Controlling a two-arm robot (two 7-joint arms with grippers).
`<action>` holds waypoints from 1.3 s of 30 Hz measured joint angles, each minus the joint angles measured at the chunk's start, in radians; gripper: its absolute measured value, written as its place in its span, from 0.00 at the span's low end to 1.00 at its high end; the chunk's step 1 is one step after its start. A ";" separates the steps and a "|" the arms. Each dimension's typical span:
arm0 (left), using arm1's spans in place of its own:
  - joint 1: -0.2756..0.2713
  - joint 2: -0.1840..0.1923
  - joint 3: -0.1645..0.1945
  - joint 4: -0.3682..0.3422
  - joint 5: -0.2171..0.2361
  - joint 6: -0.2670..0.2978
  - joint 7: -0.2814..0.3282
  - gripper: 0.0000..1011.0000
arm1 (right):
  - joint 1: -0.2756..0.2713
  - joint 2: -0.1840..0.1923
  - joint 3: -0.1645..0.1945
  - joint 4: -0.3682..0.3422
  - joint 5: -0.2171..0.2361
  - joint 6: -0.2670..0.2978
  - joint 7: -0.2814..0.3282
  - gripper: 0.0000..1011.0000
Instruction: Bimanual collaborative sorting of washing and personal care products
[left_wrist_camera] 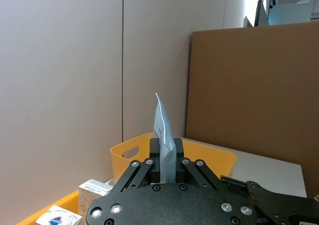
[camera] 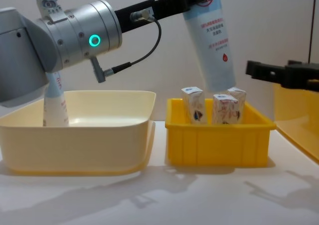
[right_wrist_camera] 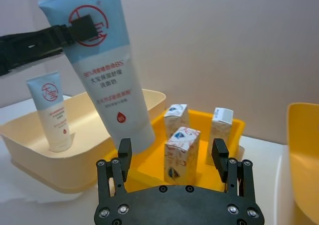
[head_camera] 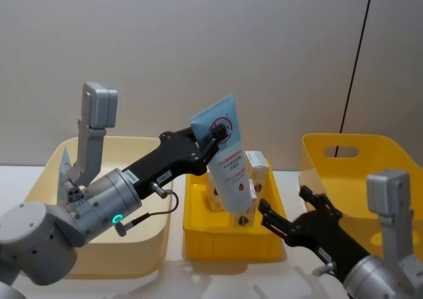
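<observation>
The tall tube should be sorted into the large yellow bin (head_camera: 360,180), so I need to grab the tube by its lower end (head_camera: 240,200) with my right gripper next.
My left gripper (head_camera: 213,135) is shut on the crimped top of a tall pale-blue-and-white tube (head_camera: 225,157) with red lettering. The tube hangs tilted, its lower end in the air above three small white cartons (camera: 194,104) in the small yellow tray (camera: 214,140). From the left wrist the tube (left_wrist_camera: 164,135) shows edge-on between the fingers of that gripper (left_wrist_camera: 167,158). A second, similar tube (right_wrist_camera: 52,110) stands in the cream basin (camera: 75,145). My right gripper (right_wrist_camera: 172,158) is open in front of the tray, near the cartons (right_wrist_camera: 182,153), and holds nothing.
A large yellow bin (head_camera: 370,173) with a handle slot stands to the right of the tray. A brown cardboard panel (left_wrist_camera: 254,95) stands at the right end of the table. The grey wall is close behind the containers.
</observation>
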 joint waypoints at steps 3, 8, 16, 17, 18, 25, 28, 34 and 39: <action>0.000 0.000 0.000 0.000 0.000 0.000 -0.001 0.14 | 0.025 0.003 -0.009 0.013 0.009 0.009 0.024 0.99; -0.001 -0.001 0.001 0.001 -0.001 0.000 -0.001 0.14 | 0.067 0.008 -0.028 0.036 0.019 0.017 0.060 0.99; -0.001 -0.001 0.002 0.002 -0.001 0.000 -0.002 0.14 | 0.129 0.008 -0.064 0.078 0.012 0.016 0.088 0.99; -0.001 -0.001 0.002 0.002 -0.001 0.000 -0.002 0.14 | 0.132 0.007 -0.066 0.080 0.009 0.015 0.089 0.99; -0.001 -0.001 0.002 0.002 -0.001 0.000 -0.003 0.14 | 0.142 0.006 -0.074 0.089 0.003 0.013 0.091 0.99; -0.001 -0.001 0.002 0.002 -0.001 0.000 -0.003 0.14 | 0.177 -0.002 -0.101 0.117 -0.029 -0.002 0.092 0.99; -0.001 -0.001 0.002 0.002 -0.001 0.000 -0.003 0.14 | 0.198 -0.010 -0.120 0.137 -0.053 -0.013 0.092 0.99; -0.001 -0.001 0.002 0.002 -0.001 0.000 -0.003 0.14 | 0.223 -0.021 -0.144 0.161 -0.083 -0.024 0.092 0.99; -0.001 -0.001 0.002 0.002 -0.001 0.000 -0.003 0.14 | 0.239 -0.028 -0.158 0.178 -0.102 -0.032 0.092 0.91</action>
